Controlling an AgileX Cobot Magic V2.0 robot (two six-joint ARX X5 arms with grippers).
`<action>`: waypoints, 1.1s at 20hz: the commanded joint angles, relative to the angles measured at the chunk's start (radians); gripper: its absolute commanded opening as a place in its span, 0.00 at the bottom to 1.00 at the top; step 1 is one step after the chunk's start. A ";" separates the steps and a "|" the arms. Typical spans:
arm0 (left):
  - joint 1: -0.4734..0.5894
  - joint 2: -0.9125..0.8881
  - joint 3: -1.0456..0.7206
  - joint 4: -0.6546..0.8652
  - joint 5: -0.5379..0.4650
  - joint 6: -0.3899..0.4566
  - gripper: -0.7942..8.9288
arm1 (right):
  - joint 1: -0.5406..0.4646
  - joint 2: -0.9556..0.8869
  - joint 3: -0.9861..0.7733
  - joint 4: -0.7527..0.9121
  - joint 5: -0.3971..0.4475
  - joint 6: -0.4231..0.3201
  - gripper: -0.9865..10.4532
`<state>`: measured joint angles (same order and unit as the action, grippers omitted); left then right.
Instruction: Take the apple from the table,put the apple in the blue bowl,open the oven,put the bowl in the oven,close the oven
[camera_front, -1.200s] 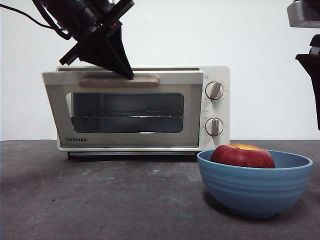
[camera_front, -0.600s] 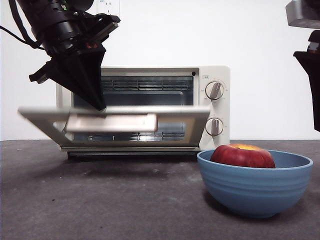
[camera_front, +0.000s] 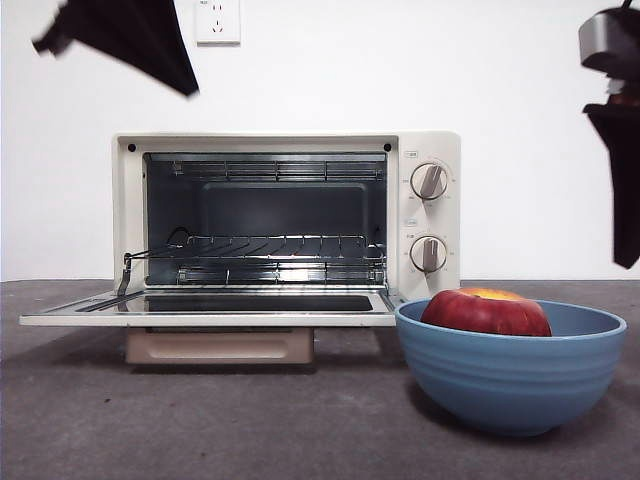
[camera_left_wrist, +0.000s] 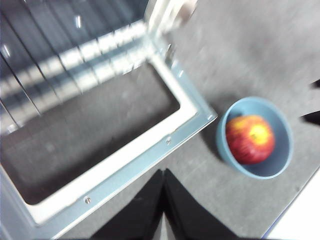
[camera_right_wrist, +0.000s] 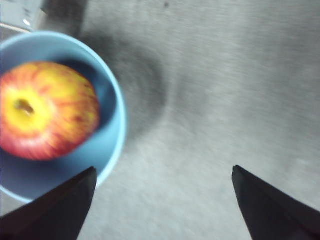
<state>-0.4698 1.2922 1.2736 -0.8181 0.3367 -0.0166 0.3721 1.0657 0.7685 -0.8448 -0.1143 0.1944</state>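
The right gripper grabs the bowl (camera_front: 510, 380) by its rim (camera_front: 610, 325) next, to put it with the apple into the oven.
The cream-white oven (camera_front: 432, 210) stands open, its glass door (camera_front: 210, 318) lying flat with the beige handle (camera_front: 220, 346) under its front edge. The wire rack (camera_front: 270, 245) inside is bare. At the front right, the dark red apple (camera_front: 485, 312) lies in the blue bowl (camera_front: 510, 380) on the grey table (camera_front: 200, 430). My left gripper (camera_front: 186, 85) is shut on nothing, high above the door's left end (camera_left_wrist: 162, 172); its wrist view shows the door (camera_left_wrist: 125, 160) and the bowl (camera_left_wrist: 272, 167) with the apple (camera_left_wrist: 250, 139). My right gripper (camera_right_wrist: 162, 169) is open, hanging above and beside the bowl (camera_right_wrist: 112, 135).
The lowered door reaches out over the table, nearly up to the bowl's rim. Two grey knobs (camera_front: 428, 182) sit on the oven's right panel. A wall socket (camera_front: 217, 20) is high on the white wall. The right arm (camera_front: 622, 180) hangs at the right edge.
The oven door has swung from nearly closed down to flat open. My left gripper pushed the door down, then rose to the upper left. Bowl and apple stayed put.
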 joint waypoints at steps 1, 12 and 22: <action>-0.003 -0.064 -0.019 0.037 0.001 0.005 0.09 | -0.002 0.047 0.003 0.037 -0.019 -0.020 0.45; 0.187 -0.471 -0.469 0.161 0.001 -0.087 0.09 | -0.002 0.225 0.003 0.171 -0.090 -0.026 0.39; 0.228 -0.643 -0.547 0.113 0.001 -0.125 0.09 | 0.000 0.309 0.003 0.220 -0.156 -0.026 0.14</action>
<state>-0.2401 0.6460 0.7223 -0.7113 0.3378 -0.1341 0.3664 1.3571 0.7685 -0.6304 -0.2665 0.1795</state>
